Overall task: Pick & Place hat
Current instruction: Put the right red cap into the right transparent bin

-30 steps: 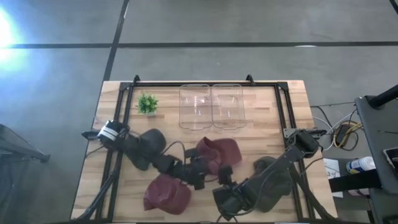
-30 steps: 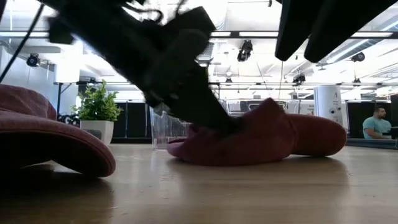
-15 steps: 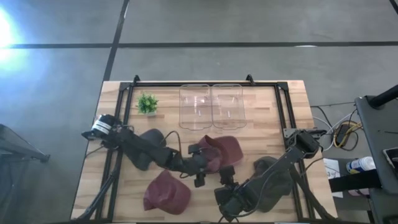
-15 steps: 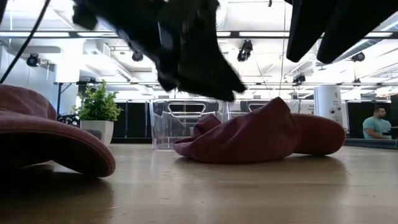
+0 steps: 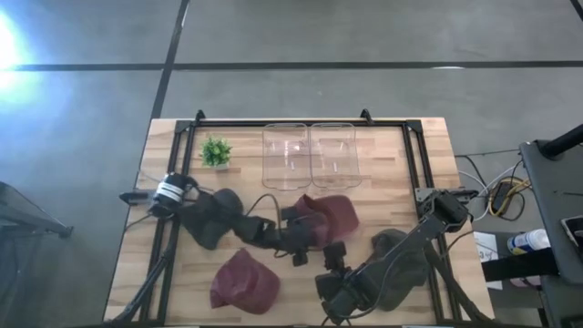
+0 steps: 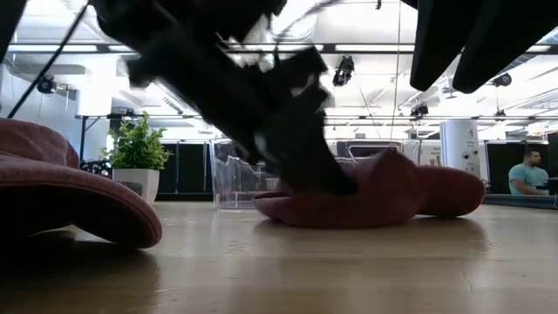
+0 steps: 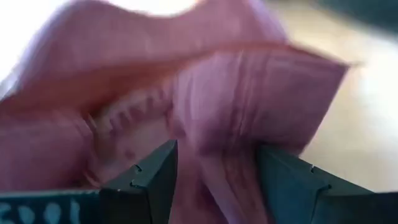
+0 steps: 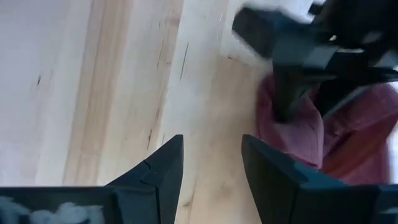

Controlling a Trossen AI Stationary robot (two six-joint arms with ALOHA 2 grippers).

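Observation:
Next, my right gripper takes hold of the maroon hat on the table's middle, by its brim [image 8: 318, 158], to pick and place it.
A maroon hat [image 5: 330, 217] lies on the table's middle; in the low view this hat [image 6: 410, 187] rests flat on the wood. My left gripper [image 5: 303, 235] comes at it from the left, open, with a raised fold of the hat between its fingers [image 7: 217, 155]. My right gripper [image 5: 330, 260] hovers near the front edge, open, pointing at the same hat [image 8: 292, 134] without touching it. A second maroon hat [image 5: 244, 282] lies near the front left. My left gripper has a raised fold of the maroon hat [image 7: 214, 106] between its open fingers [image 7: 158, 171]. The cloth fills the gap and meets both inner sides. The fingers slant down on it from the table's left [image 6: 314, 166]. The hat lies on the table, slack.
Two clear bins [image 5: 310, 155] stand side by side at the far edge, a small potted plant [image 5: 216, 150] to their left. A dark hat [image 5: 217, 214] lies under the left arm and another [image 5: 401, 260] under the right arm. Bare wood shows at the front centre.
My left gripper rose off the maroon hat, then came down on it again a little farther toward the table's right. The hat slid slightly to the right and its peak sits lower than before.

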